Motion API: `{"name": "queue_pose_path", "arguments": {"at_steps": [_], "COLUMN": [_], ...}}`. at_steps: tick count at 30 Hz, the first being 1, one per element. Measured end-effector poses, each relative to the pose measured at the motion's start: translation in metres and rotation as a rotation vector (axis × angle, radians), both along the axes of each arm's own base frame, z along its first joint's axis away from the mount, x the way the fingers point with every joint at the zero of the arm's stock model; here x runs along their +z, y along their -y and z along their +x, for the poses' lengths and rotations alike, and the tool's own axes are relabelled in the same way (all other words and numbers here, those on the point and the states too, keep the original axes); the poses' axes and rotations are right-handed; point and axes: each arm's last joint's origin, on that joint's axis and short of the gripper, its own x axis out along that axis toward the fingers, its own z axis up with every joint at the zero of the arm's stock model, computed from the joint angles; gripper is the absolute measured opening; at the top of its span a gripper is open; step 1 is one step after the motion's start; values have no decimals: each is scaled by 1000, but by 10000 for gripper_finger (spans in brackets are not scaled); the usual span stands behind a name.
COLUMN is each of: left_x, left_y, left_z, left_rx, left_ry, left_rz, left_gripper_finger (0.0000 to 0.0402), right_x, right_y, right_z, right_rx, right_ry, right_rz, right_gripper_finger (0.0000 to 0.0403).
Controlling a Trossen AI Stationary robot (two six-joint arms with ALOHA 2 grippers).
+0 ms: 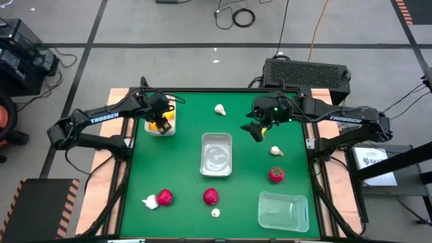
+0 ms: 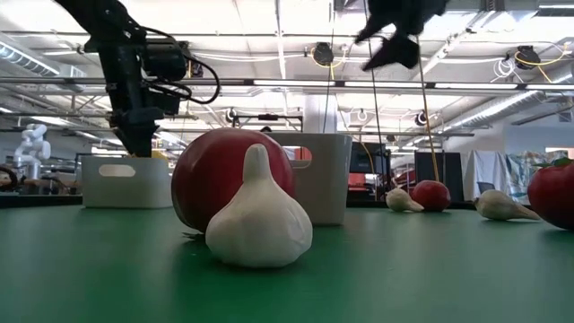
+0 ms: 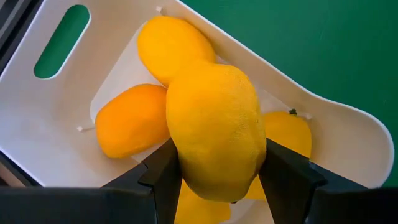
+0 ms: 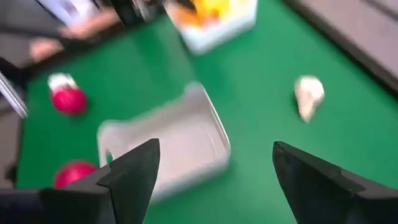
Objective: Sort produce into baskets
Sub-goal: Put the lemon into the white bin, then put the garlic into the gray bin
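The held lemon is over the lemons, inside the basket's rim, and would rest in the white basket (image 3: 81, 130), so it is now time for my left gripper to open.
A white basket (image 1: 164, 128) at the table's far left holds four yellow lemons (image 3: 130, 119). My left gripper (image 1: 160, 123) hangs right over it, shut on a fifth lemon (image 3: 214, 130). My right gripper (image 1: 257, 131) stands open and empty above the table at the far right, beside a light grey basket (image 1: 217, 154) that stands mid-table. Four round red pieces (image 1: 210, 196) and several off-white garlic bulbs (image 1: 276, 151) lie loose on the green table. A clear basket (image 1: 283, 210) stands at the near right. My left gripper pinches the lemon's two long sides (image 3: 180, 155) between its two fingers (image 3: 163, 174), about the lemon's near half. The fingers slant down from above. The lemon sits over the lemons in the white basket; whether it touches them I cannot tell.
A garlic bulb (image 1: 220, 109) lies at the far middle, another (image 1: 215, 212) at the near edge beside a red piece. A garlic and a red piece (image 1: 165, 196) lie together at the near left. Green table shows bare between the white basket and the near-left pieces.
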Motion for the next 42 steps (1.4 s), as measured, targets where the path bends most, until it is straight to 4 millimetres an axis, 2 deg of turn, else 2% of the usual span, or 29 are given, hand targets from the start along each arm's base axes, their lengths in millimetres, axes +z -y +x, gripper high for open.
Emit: {"name": "queue_pose_path", "arguments": {"at_steps": [7, 16, 20, 25, 32, 36, 42], "left_x": [0, 0, 8, 31, 59, 64, 63], "left_y": [0, 1, 1, 1, 9, 24, 59], "left_z": [0, 0, 1, 5, 34, 55, 81], "left_rx": [-5, -9, -7, -16, -111, -250, -489], "left_ry": [5, 5, 0, 29, 263, 374, 436], "left_rz": [-6, -14, -19, -41, 10, 36, 38], "left_gripper_finger": [199, 275, 286, 288, 288, 288, 288], "right_x": [0, -20, -28, -30, -39, -45, -49], "right_y": [3, 7, 7, 5, 2, -3, -16], "right_z": [15, 35, 38, 36, 25, 18, 14], "right_rx": [13, 16, 23, 57, 58, 57, 92], "right_ry": [75, 17, -21, -54, -197, -295, -367], "right_rz": [-37, -23, -11, -4, 30, 63, 78], "right_gripper_finger": [302, 302, 302, 302, 302, 302, 302]}}
